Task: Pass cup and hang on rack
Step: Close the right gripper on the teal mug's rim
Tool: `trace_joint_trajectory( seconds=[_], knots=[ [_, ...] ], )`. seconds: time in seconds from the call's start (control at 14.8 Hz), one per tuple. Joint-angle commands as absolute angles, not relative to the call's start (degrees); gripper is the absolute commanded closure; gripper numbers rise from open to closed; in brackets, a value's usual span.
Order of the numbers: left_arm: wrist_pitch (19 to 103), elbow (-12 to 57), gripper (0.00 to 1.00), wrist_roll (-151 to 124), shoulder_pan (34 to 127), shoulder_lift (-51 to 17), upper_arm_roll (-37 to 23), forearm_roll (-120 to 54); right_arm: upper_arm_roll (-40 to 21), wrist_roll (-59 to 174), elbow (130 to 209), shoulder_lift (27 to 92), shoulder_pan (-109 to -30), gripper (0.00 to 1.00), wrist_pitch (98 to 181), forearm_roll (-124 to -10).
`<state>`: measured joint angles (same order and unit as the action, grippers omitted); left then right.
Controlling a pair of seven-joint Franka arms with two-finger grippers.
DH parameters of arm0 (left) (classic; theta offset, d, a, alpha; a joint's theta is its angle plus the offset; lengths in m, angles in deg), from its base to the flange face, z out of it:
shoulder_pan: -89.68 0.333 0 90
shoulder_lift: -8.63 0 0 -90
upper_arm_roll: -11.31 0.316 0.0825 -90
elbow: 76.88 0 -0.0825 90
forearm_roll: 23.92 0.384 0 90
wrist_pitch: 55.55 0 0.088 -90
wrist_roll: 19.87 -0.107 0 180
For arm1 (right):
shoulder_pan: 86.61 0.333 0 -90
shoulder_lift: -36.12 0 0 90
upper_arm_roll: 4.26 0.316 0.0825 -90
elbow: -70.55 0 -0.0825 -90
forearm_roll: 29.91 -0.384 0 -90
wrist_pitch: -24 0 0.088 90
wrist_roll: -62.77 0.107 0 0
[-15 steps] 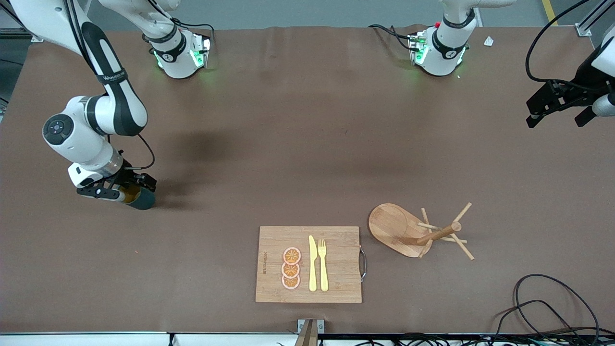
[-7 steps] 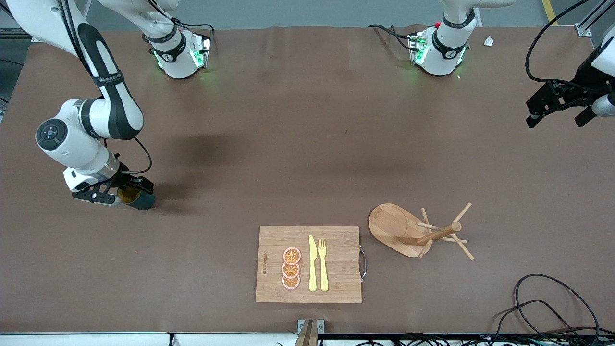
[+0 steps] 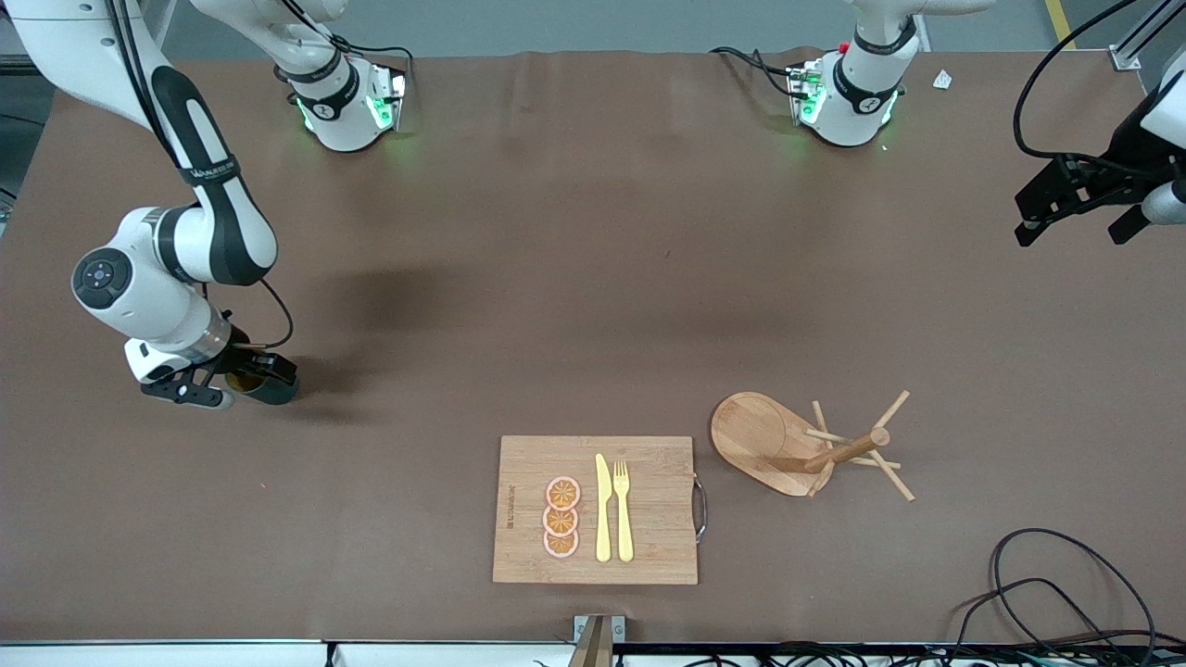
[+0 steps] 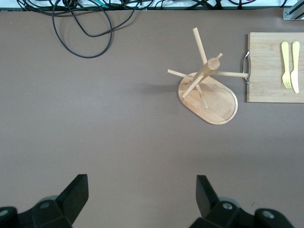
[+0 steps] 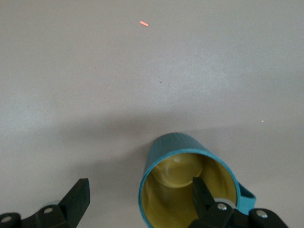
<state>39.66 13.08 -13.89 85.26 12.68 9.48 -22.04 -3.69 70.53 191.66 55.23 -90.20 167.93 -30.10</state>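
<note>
The cup needs to hang on the rack by the cup's handle [image 5: 246, 195], so the right gripper will next pick up the cup by its rim [image 5: 141, 191] opposite the handle, which leaves the handle free.
The cup [image 3: 271, 388], dark teal outside and mustard-yellow inside, stands upright on the table at the right arm's end. My right gripper [image 3: 230, 383] is low over it and open. One finger [image 5: 203, 195] reaches down inside the cup [image 5: 176, 145], while the other finger [image 5: 80, 191] stays outside with a wide gap to the wall. The cup's handle [image 5: 246, 195] shows beside the inner finger. The rack [image 3: 801, 446] stands toward the left arm's end. My left gripper [image 3: 1075, 227] waits open in the air at the left arm's end of the table, and in its wrist view the gripper [image 4: 141, 187] holds nothing, with the rack [image 4: 209, 90] farther off.
A wooden cutting board [image 3: 649, 509] lies beside the rack, near the front camera, carrying a yellow knife [image 3: 603, 509], a yellow fork [image 3: 623, 509] and three orange slices [image 3: 561, 517]. Black cables [image 3: 1047, 593] coil at the front corner by the left arm's end.
My right arm has shifted a little toward its own end of the table and come lower round the cup. The cup and my left arm have not moved.
</note>
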Motion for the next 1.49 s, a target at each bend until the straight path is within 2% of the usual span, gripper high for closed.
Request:
trace_joint_trajectory(
  seconds=[0.0, 0.14, 0.27, 0.41, 0.61, 0.74, 1.02, 1.42],
  knots=[
    [38.7, 11.9, 0.00, -13.4, 85.5, 12.3, 9.2, -21.1, -3.3, 71.4, 190.3, 56.4, -90.9, 0.16, 167.4, -30.2],
    [38.7, 11.9, 0.00, -13.4, 85.5, 12.2, 9.2, -21.1, -3.4, 71.4, 190.3, 56.8, -90.9, 0.34, 167.4, -30.3],
    [38.7, 11.9, 0.00, -13.4, 85.5, 12.3, 9.2, -21.1, -3.4, 71.6, 190.4, 56.9, -90.8, 0.45, 167.5, -30.2],
    [38.7, 11.9, 0.00, -13.4, 85.5, 12.3, 9.2, -21.1, -3.4, 71.6, 190.5, 57.0, -90.7, 0.49, 167.5, -30.2],
    [38.7, 11.9, 0.00, -13.4, 85.5, 12.2, 9.2, -21.1, -3.4, 71.6, 190.7, 57.1, -90.7, 0.62, 167.6, -30.2],
    [38.7, 11.9, 0.00, -13.4, 85.6, 12.2, 9.3, -21.2, -3.4, 71.6, 190.6, 57.8, -90.9, 0.66, 168.0, -30.2],
    [38.7, 11.9, 0.00, -13.4, 85.6, 12.1, 9.3, -21.2, -3.4, 71.7, 190.6, 58.2, -91.1, 0.81, 168.0, -30.2],
    [38.7, 11.9, 0.00, -13.4, 85.6, 12.0, 9.3, -21.2, -3.3, 71.7, 190.6, 58.1, -90.9, 0.96, 167.4, -30.2]
  ],
)
